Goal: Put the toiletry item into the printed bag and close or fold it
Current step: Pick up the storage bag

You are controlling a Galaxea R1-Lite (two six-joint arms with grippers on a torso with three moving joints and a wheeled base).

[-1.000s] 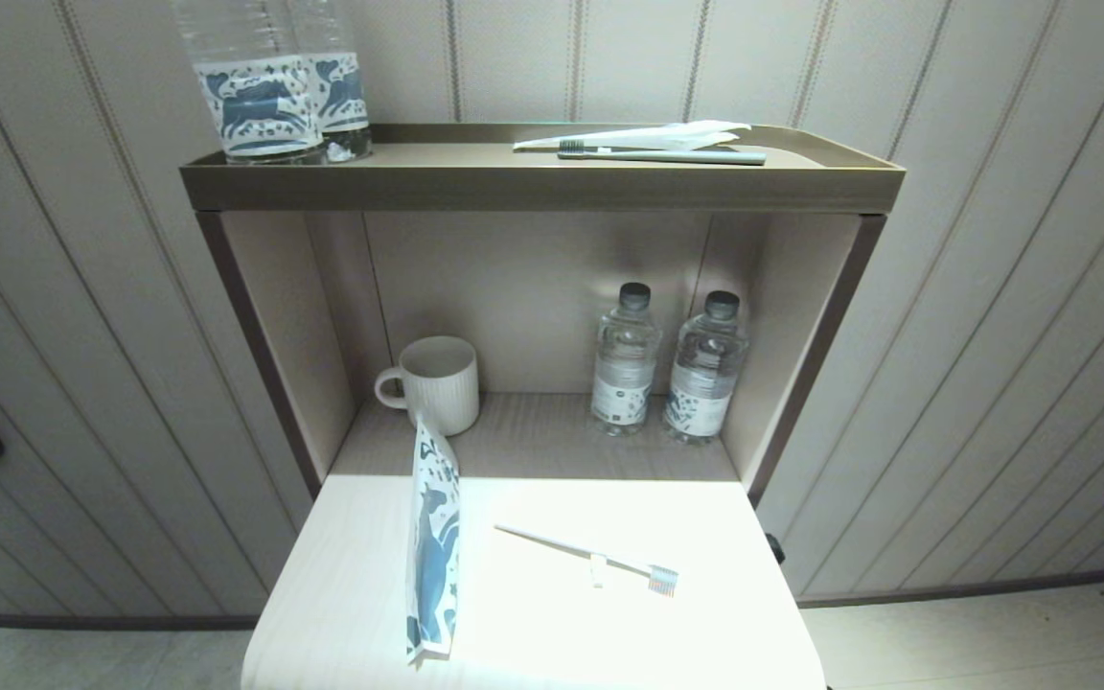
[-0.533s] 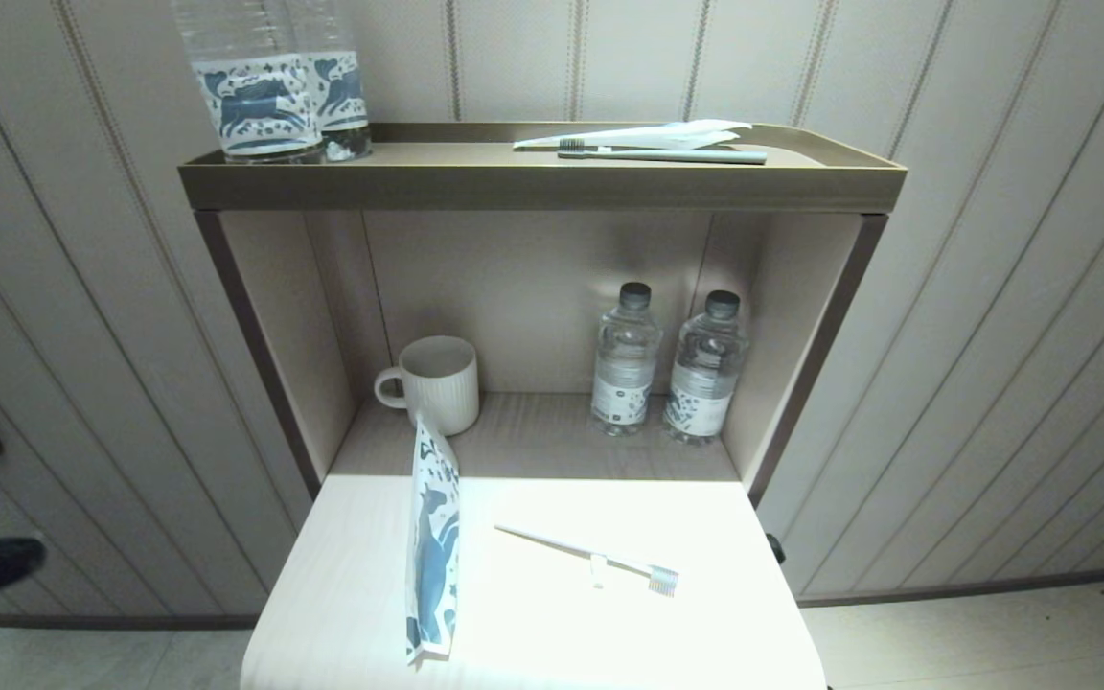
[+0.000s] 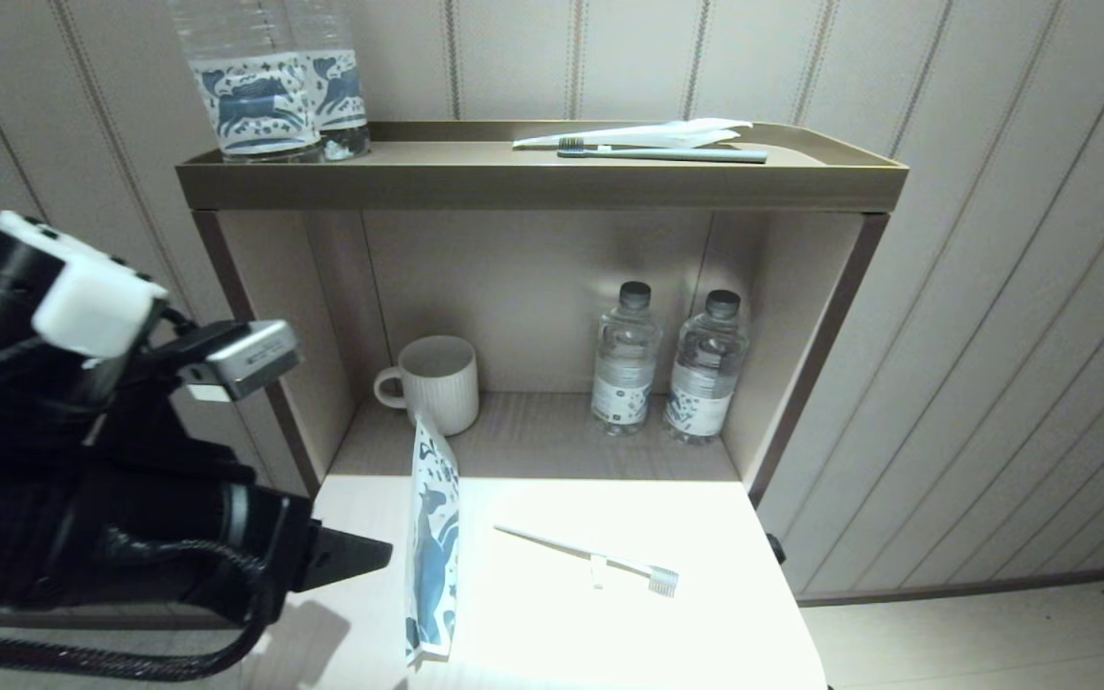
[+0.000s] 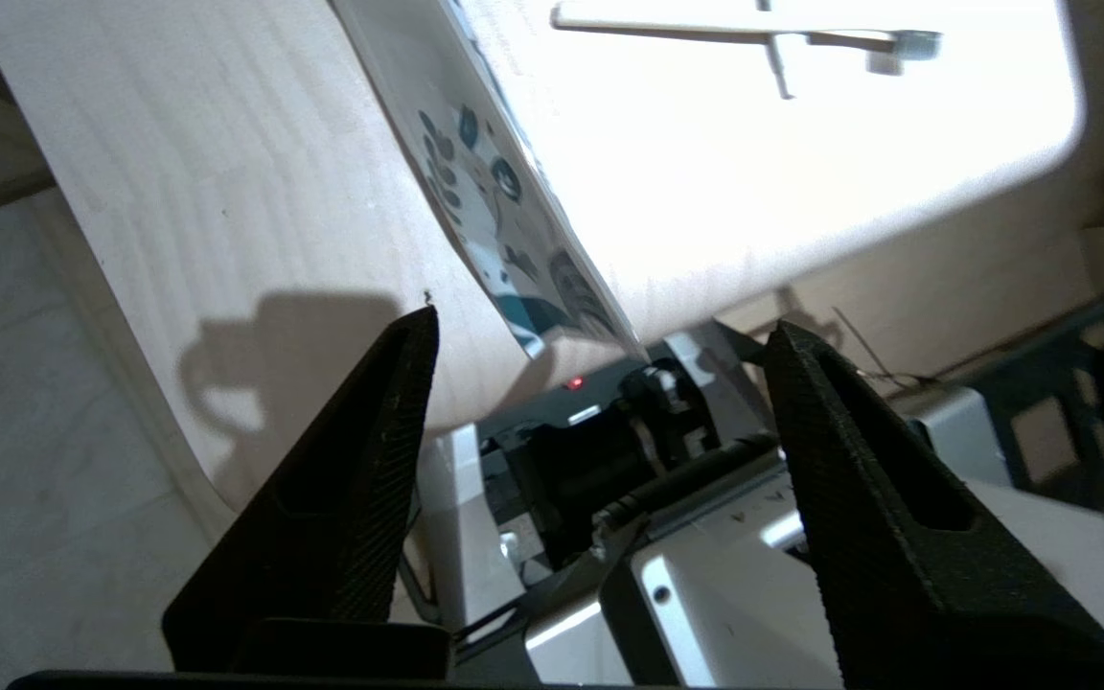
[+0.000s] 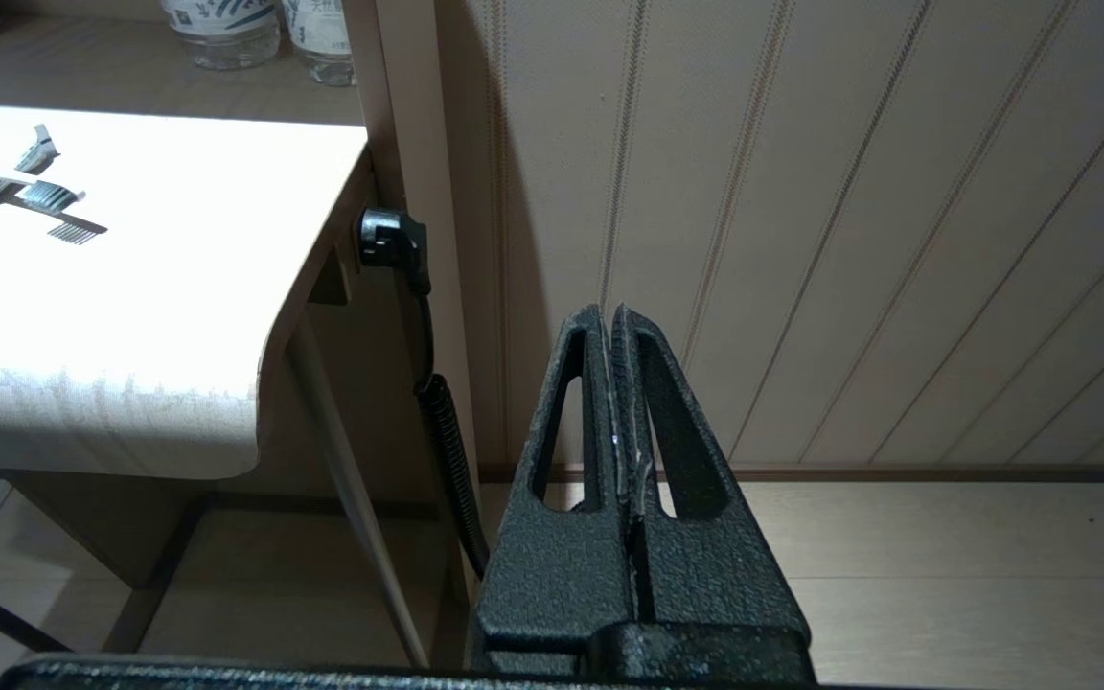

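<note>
I will grab the printed bag by its zip edge (image 3: 413,552) with my left gripper next, so the toothbrush (image 3: 565,545) gets packed away.
The slim white toothbrush (image 3: 581,554) lies flat on the pale table (image 3: 351,623), bristle head toward the right. The printed bag (image 3: 432,546) stands on edge just left of it, blue horse print facing right, toward the toothbrush. My left gripper (image 3: 360,556) hovers off the table's left edge, pointing at the bag, a short gap away. In the left wrist view this gripper (image 4: 605,324) is open and empty, with the bag (image 4: 504,220) and toothbrush (image 4: 734,34) beyond it. My right gripper (image 5: 609,311) is shut and empty, low beside the table's right side, out of the head view.
A white mug (image 3: 437,383) and two small water bottles (image 3: 626,359) stand in the shelf niche behind the table. The top shelf holds two horse-label bottles (image 3: 264,86), a grey-green toothbrush (image 3: 667,153) and a white wrapper (image 3: 648,136). A coiled cable (image 5: 437,412) hangs by the right wall.
My left arm has come into the head view from the lower left and now reaches toward the bag. The bag and toothbrush have not moved.
</note>
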